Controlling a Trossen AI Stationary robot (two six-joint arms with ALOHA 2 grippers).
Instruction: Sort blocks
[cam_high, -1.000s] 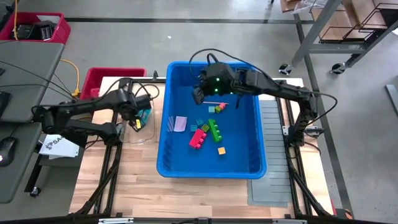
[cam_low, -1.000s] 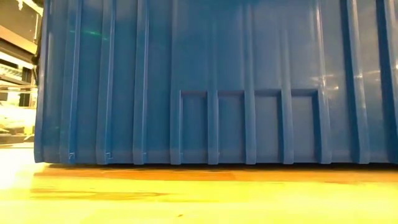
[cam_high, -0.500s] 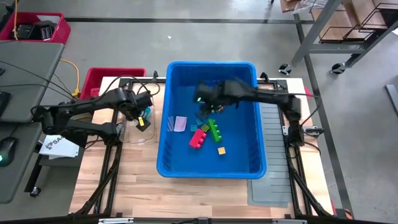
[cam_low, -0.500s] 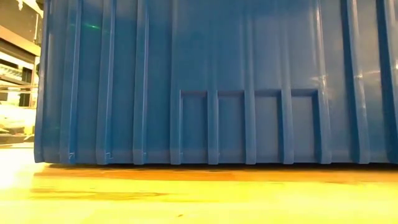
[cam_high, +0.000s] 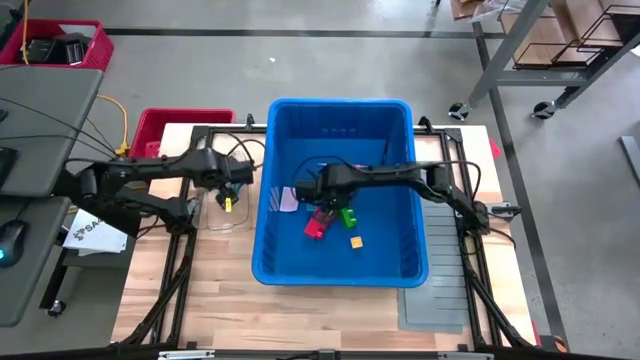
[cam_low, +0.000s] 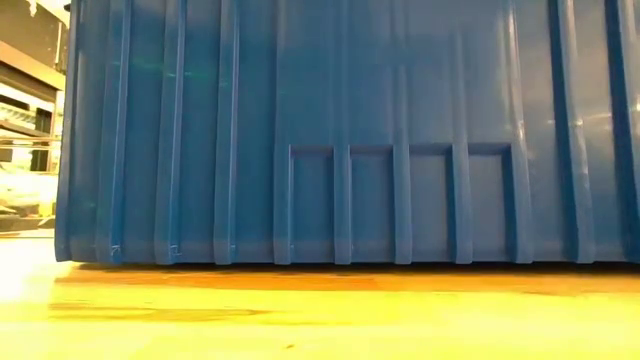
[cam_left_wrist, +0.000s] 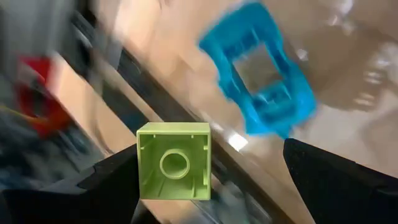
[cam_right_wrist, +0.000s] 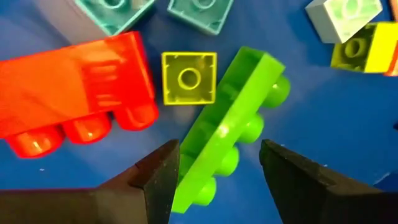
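My right gripper takes the long green block by its long sides next, to sort it into the clear container (cam_high: 222, 213).
Loose blocks lie on the floor of the blue bin (cam_high: 268, 150): a red block (cam_right_wrist: 74, 93), a long green block (cam_right_wrist: 236, 124), a small yellow one (cam_right_wrist: 189, 78), teal ones (cam_right_wrist: 200, 11). My right gripper (cam_right_wrist: 214, 186) is down inside the bin (cam_high: 325, 195), pointing down and open, one finger on either side of the long green block's end. My left gripper (cam_left_wrist: 217, 174) stands open left of the bin (cam_high: 228, 192). A light green block (cam_left_wrist: 174, 160) sits between its fingers. Below it a teal block (cam_left_wrist: 261, 68) lies in a clear container. My left gripper has the light green block's side (cam_left_wrist: 140, 163) right beside one finger (cam_left_wrist: 112, 180), with a wide gap to the other finger. Whether that finger touches the block I cannot tell. The block's hollow underside faces the wrist camera.
The bin's wall (cam_low: 300, 130) fills the low view. A red basket (cam_high: 165, 125) stands at the table's far left, and grey panels (cam_high: 440, 200) lie right of the bin. A clear container (cam_high: 222, 215) sits under my left gripper.
My right gripper has come down from above the bin's far part to just over the blocks on its floor. It has shifted toward the table's left and near edges and tipped over until it points straight down.
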